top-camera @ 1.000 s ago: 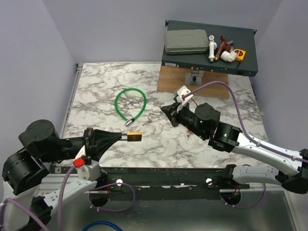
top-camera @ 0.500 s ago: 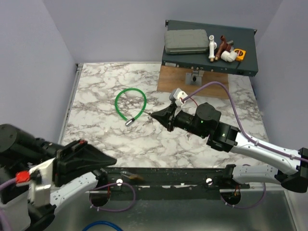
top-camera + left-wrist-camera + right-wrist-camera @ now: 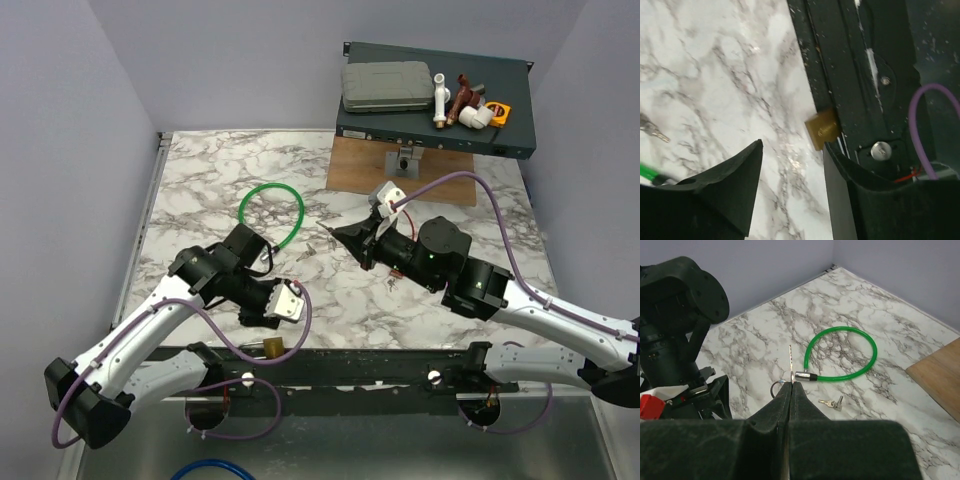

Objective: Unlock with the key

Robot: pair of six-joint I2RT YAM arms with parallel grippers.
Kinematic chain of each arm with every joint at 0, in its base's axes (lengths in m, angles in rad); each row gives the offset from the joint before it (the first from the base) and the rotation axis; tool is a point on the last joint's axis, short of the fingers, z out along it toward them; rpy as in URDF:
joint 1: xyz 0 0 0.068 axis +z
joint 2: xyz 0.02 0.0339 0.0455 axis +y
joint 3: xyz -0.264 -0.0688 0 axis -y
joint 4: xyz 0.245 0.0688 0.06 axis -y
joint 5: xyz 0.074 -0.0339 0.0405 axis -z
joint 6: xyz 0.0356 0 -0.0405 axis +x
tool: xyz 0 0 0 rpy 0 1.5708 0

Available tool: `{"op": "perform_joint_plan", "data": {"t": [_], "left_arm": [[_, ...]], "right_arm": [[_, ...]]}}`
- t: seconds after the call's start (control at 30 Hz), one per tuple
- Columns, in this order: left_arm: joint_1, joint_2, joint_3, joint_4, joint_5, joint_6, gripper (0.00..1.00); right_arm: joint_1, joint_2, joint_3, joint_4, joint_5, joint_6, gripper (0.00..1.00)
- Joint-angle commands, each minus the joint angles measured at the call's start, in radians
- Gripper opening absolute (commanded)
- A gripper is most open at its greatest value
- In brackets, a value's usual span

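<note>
I will next grab the brass padlock by its metal shackle [image 3: 252, 346] [image 3: 842, 145] with my left gripper. The far end of the padlock's body then stays free for the key to unlock.
My right gripper [image 3: 791, 385] [image 3: 336, 233] is shut on the key [image 3: 790, 362]. Its thin metal blade sticks out past the fingertips, and a wire ring [image 3: 776, 388] hangs beside them. It hovers over the middle of the marble table. The brass padlock [image 3: 822, 129] [image 3: 270, 347] lies at the table's front edge, against the dark rail [image 3: 855, 75]. Just behind the padlock, my left gripper [image 3: 790, 170] [image 3: 258, 314] is open, with only marble between its fingers [image 3: 730, 190]. The padlock sits just beyond the tip of the right-hand finger.
A green cable loop [image 3: 271, 215] [image 3: 840, 355] lies left of centre, with two small loose keys [image 3: 831, 403] [image 3: 308, 252] near it. At the back right, a wooden board [image 3: 360, 165] carries a dark box [image 3: 435, 125] with a grey case and pipe fittings on top.
The left gripper held the padlock over the table a second ago. It has since swung down to the front edge and opened, and the padlock now lies by the rail. The right gripper barely shifted.
</note>
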Motion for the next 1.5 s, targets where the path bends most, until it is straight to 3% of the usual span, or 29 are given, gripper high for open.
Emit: {"op": "perform_joint_plan", "data": {"t": [0.0,0.13,0.37,0.6,1.1,1.33,1.47], "left_arm": [[-0.001,0.04,-0.026,-0.192,-0.072,0.232,0.56],[-0.023,0.046,-0.098,-0.171,-0.101,0.202,0.57],[-0.152,0.063,-0.296,0.123,-0.279,-0.084,0.49],[-0.179,0.184,-0.331,0.312,-0.443,-0.292,0.46],[-0.18,0.134,-0.402,0.316,-0.394,-0.238,0.44],[-0.208,0.181,-0.368,0.374,-0.453,-0.304,0.01],[-0.238,0.202,-0.353,0.364,-0.452,-0.326,0.0]], "right_arm": [[-0.005,-0.032,-0.024,-0.027,0.051,0.023,0.01],[-0.005,-0.049,-0.027,-0.039,0.059,0.027,0.01],[-0.006,-0.052,-0.024,-0.046,0.075,0.021,0.01],[-0.007,-0.041,0.004,-0.064,0.08,0.014,0.01],[-0.007,-0.019,0.041,-0.087,0.086,0.001,0.01],[-0.005,-0.027,0.039,-0.084,0.099,0.005,0.01],[-0.007,-0.044,0.03,-0.086,0.111,0.007,0.01]]}}
